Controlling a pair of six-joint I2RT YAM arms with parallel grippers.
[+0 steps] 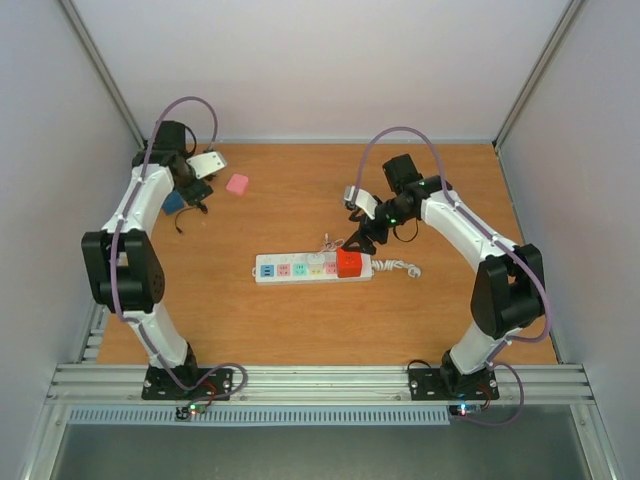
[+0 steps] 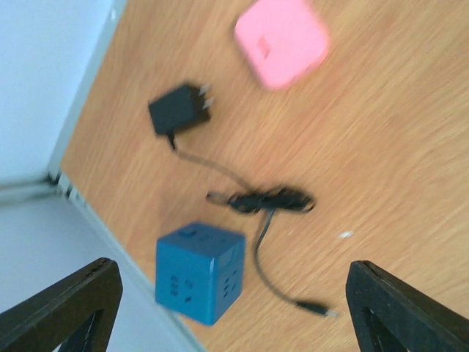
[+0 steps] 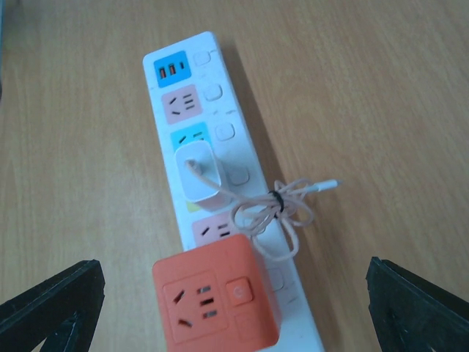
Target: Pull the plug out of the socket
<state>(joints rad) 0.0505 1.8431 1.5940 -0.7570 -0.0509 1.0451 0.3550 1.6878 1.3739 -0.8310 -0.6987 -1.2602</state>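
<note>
I next need to grab opposite sides of the orange cube adapter (image 1: 349, 263) (image 3: 216, 295) across the power strip with my right gripper. Then it can pull the adapter off the socket.
The white power strip (image 1: 300, 268) lies mid-table, its curly white cord (image 1: 398, 267) at its right end. An orange cube adapter (image 1: 349, 263) sits plugged into the right end. In the right wrist view the strip (image 3: 229, 132) carries a small white charger plug (image 3: 198, 172) with a bundled pale cable (image 3: 275, 209), and the orange cube (image 3: 215, 301) is nearest. My right gripper (image 1: 360, 238) (image 3: 231, 268) is open, hovering above and just behind the strip's right end, touching nothing. My left gripper (image 1: 196, 196) (image 2: 233, 265) is open and empty at the far left.
A blue cube socket (image 2: 199, 271) (image 1: 174, 201) stands by the left wall. A black adapter (image 2: 178, 110) with a black cable (image 2: 267, 202) lies beside it. A pink cube (image 2: 282, 40) (image 1: 237, 184) lies further in. Walls enclose the table on three sides.
</note>
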